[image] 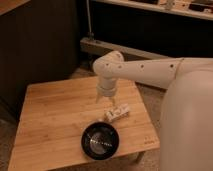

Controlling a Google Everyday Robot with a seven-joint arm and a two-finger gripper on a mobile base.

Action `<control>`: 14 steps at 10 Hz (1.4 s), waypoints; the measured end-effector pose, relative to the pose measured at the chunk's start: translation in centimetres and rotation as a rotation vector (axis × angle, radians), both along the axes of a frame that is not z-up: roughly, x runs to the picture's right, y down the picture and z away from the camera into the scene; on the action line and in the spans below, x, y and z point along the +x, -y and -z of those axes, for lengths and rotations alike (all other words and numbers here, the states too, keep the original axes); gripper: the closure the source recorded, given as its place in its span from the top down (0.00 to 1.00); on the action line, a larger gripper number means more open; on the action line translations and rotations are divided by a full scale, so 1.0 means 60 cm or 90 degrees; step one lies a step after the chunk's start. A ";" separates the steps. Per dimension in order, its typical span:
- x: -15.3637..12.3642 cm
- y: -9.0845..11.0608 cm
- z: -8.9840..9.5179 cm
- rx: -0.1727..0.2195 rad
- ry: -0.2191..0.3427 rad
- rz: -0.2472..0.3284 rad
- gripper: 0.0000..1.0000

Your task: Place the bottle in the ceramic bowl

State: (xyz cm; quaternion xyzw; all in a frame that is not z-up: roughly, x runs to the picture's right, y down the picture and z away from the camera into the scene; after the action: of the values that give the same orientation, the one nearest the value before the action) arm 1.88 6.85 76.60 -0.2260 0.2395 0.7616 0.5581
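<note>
The small bottle needs to go in the black ceramic bowl point(101, 140), so my gripper will grab it by its body point(119, 112) next.
The small white bottle point(118, 112) with tan markings lies on its side on the wooden table point(55, 115), near the right edge. The round glossy black ceramic bowl point(101, 140) sits just in front of it, near the table's front edge, with nothing in it. My gripper point(105, 101) points down over the table, just behind and to the left of the bottle, a little above it. Its fingers are spread apart and hold nothing.
My white arm point(150, 72) reaches in from the right, and my large white body point(187, 125) fills the right side. A dark wall and a metal rail point(115, 50) stand behind the table. The floor lies below the table's edges.
</note>
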 end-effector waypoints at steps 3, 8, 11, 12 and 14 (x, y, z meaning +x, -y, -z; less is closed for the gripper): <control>0.066 -0.068 -0.026 -0.008 -0.057 -0.081 0.65; 0.102 -0.125 -0.068 -0.012 -0.133 -0.177 0.65; 0.088 -0.126 -0.088 -0.011 -0.122 -0.197 0.65; 0.087 -0.125 -0.091 -0.009 -0.119 -0.200 0.65; 0.085 -0.119 -0.095 -0.004 -0.115 -0.205 0.65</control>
State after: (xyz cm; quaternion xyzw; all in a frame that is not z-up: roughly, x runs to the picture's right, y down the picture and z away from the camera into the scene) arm 6.98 14.00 82.31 -0.1940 0.2518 0.8575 0.4045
